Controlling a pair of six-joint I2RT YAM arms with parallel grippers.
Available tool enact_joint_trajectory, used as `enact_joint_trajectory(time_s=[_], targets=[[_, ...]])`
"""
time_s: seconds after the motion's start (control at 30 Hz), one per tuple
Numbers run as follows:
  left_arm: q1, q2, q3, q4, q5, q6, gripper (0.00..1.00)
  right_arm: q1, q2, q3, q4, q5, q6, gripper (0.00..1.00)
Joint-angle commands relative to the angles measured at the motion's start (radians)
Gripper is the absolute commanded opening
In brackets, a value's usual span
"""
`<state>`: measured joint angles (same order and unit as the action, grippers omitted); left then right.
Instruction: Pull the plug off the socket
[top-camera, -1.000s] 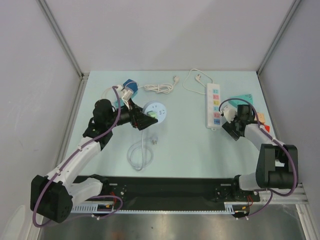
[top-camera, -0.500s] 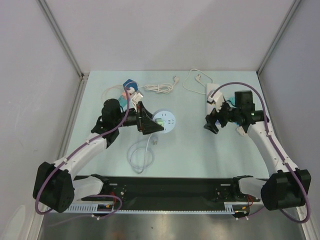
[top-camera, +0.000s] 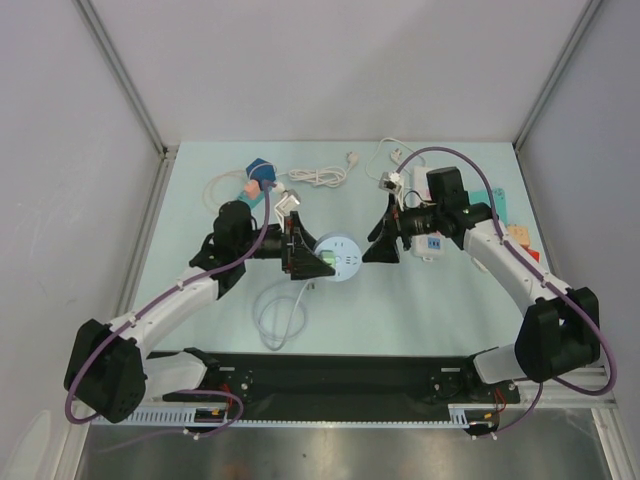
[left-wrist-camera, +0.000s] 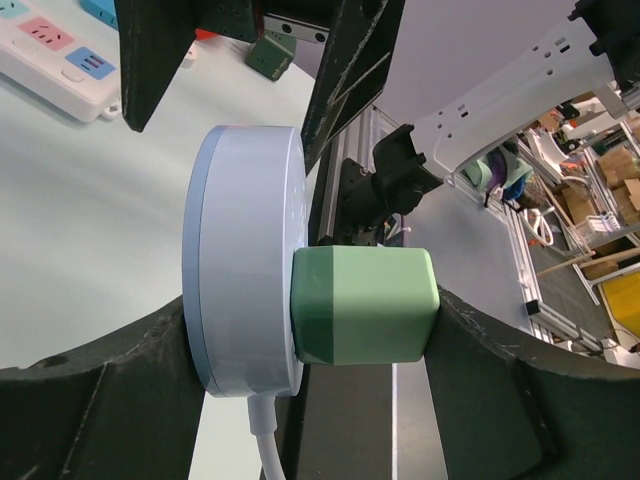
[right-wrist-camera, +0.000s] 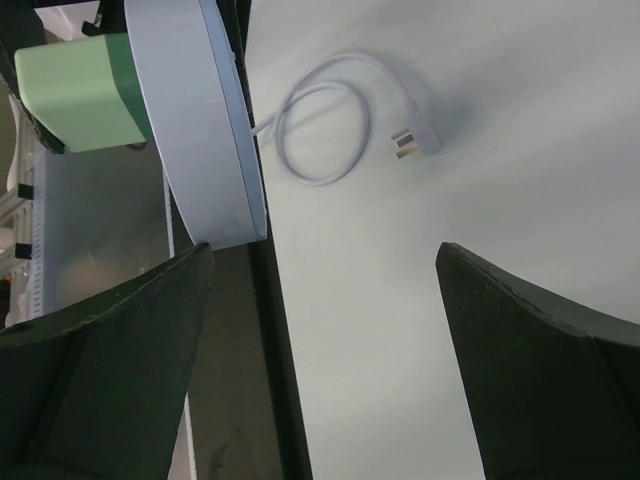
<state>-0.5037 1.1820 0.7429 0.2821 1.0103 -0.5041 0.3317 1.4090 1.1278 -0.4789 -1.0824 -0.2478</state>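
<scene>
Next, my right gripper grabs the socket's free rim (top-camera: 353, 257) (right-wrist-camera: 226, 218) across the socket's plug side and back, which leaves the green plug free to be pulled off.
A round pale-blue socket (top-camera: 343, 254) with a green plug (top-camera: 325, 263) in its face sits mid-table. My left gripper (top-camera: 301, 250) is shut across both: in the left wrist view one finger presses the socket's back (left-wrist-camera: 240, 260) and the other the plug's end (left-wrist-camera: 365, 305). The socket's white cable (top-camera: 278, 305) coils toward the near edge. My right gripper (top-camera: 381, 246) is open and empty, just right of the socket. In the right wrist view the socket (right-wrist-camera: 195, 130) and plug (right-wrist-camera: 75, 90) lie beyond my left finger (right-wrist-camera: 110, 330), outside the jaws.
A white power strip (top-camera: 430, 243) with coloured outlets lies under the right arm. White cables (top-camera: 318, 176) and a blue object (top-camera: 260, 170) lie at the back. Coloured items (top-camera: 505, 215) sit at the right edge. The loose cable's pronged end (right-wrist-camera: 412, 140) lies on the table.
My left gripper has carried the socket and plug to the right. My right arm has swung left from the right edge over the power strip, its open gripper now beside the socket.
</scene>
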Motion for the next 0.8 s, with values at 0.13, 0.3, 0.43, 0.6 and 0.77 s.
enact_joint_trajectory(time_s=[0.13, 0.3, 0.43, 0.6, 0.77], targets=[[-0.029, 0.016, 0.053, 0.075, 0.031, 0.006, 0.00, 0.067, -0.034, 0.004, 0.135, -0.103, 0.162, 0.97], [-0.033, 0.021, 0.055, 0.088, 0.030, -0.004, 0.00, 0.086, -0.031, -0.003, 0.174, -0.140, 0.206, 0.97], [-0.044, 0.031, 0.062, 0.100, 0.034, -0.013, 0.00, 0.104, -0.019, -0.013, 0.220, -0.149, 0.243, 0.95], [-0.048, 0.037, 0.073, 0.112, 0.024, -0.019, 0.00, 0.113, -0.010, -0.016, 0.212, -0.154, 0.243, 0.88], [-0.050, 0.048, 0.095, 0.112, 0.024, -0.017, 0.00, 0.118, -0.015, -0.025, 0.195, -0.157, 0.234, 0.74]])
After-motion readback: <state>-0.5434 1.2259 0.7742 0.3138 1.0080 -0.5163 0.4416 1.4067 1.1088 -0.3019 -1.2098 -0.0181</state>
